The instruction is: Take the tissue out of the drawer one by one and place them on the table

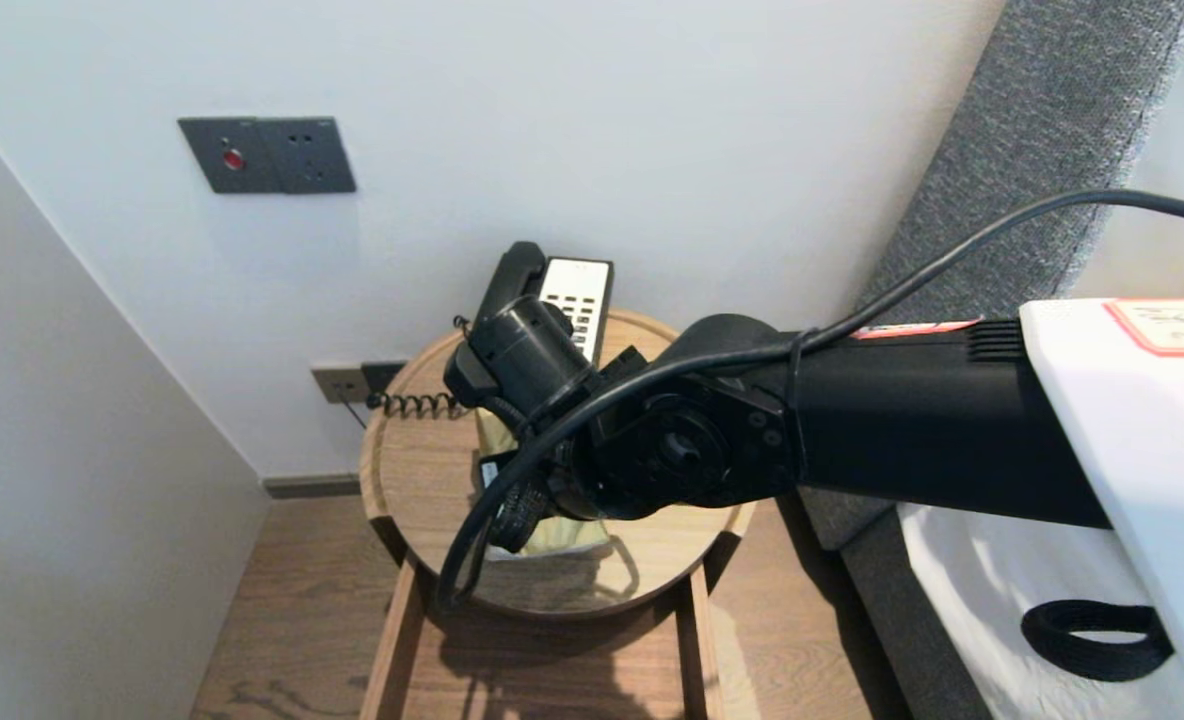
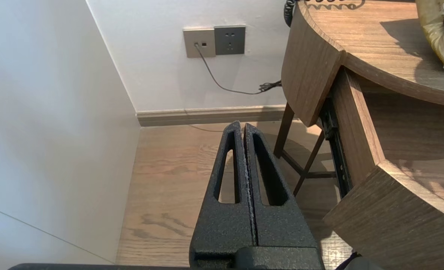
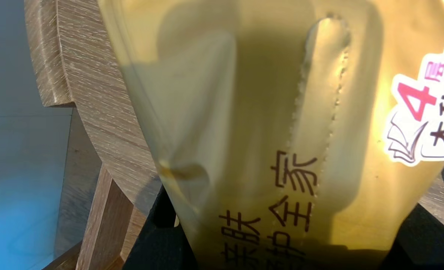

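The tissue pack [image 1: 562, 535] would lie low inside the round tabletop's rim if my right gripper opened now, so I should release it.
A yellow plastic tissue pack [image 3: 267, 112] with dark printed characters fills the right wrist view, with dark fingers at either side of it and shadows on its film. My right gripper [image 1: 524, 505] reaches over the round wooden bedside table [image 1: 422, 470] and is shut on this pack [image 1: 562, 535], which sits low over the tabletop near its front edge. The wrist hides most of the fingers in the head view. One end of the pack [image 2: 434, 33] shows from the side. My left gripper [image 2: 242, 127] hangs parked over the wooden floor beside the table, shut and empty.
A black and white desk phone [image 1: 562, 290] with a coiled cord [image 1: 417, 405] stands at the back of the table. A drawer [image 2: 413, 123] is pulled out under the tabletop. Walls close in on the left and behind. The bed [image 1: 1002, 580] and grey headboard [image 1: 1032, 130] lie to the right.
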